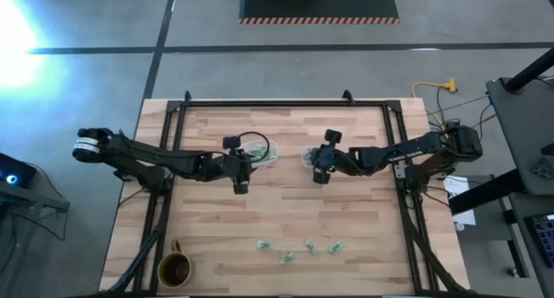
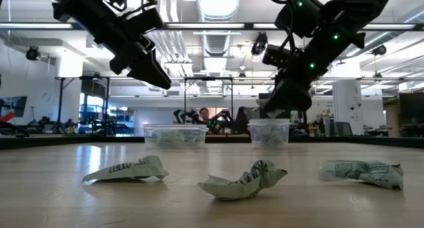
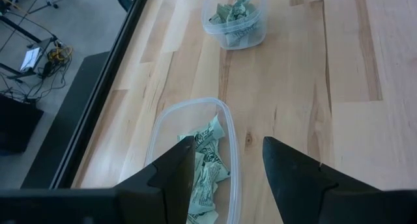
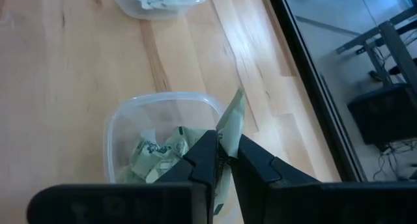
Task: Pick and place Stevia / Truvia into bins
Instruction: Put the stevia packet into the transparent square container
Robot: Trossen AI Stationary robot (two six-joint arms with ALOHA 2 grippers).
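My right gripper should open now, because the packet (image 4: 230, 127) is hanging over the square bin (image 4: 166, 136), inside its rim, and the packet would land in the bin.
Several crumpled green-and-white Stevia packets (image 1: 286, 257) lie loose near the table's near edge, and three of them (image 2: 242, 181) show close in the low view. The wider clear bin (image 1: 262, 151) and the smaller square bin (image 1: 308, 155) stand mid-table, each with packets inside. My left gripper (image 3: 228, 162) hovers open above the wider bin's (image 3: 195, 165) rim, touching nothing. My right gripper (image 4: 225, 142) is shut on one packet (image 4: 231, 116), raised over the square bin (image 4: 163, 133). My right gripper pinches one crumpled packet between its two fingers. The packet's free end (image 4: 232, 110) sticks out past the fingertips. The packet is lifted clear, above the square bin's wall nearest the table's right edge.
A brown mug (image 1: 175, 268) stands at the near left corner. A black frame rail (image 1: 286, 103) runs along the far edge and sides of the wooden table (image 1: 363, 211). Bare wood lies between the bins and the loose packets.
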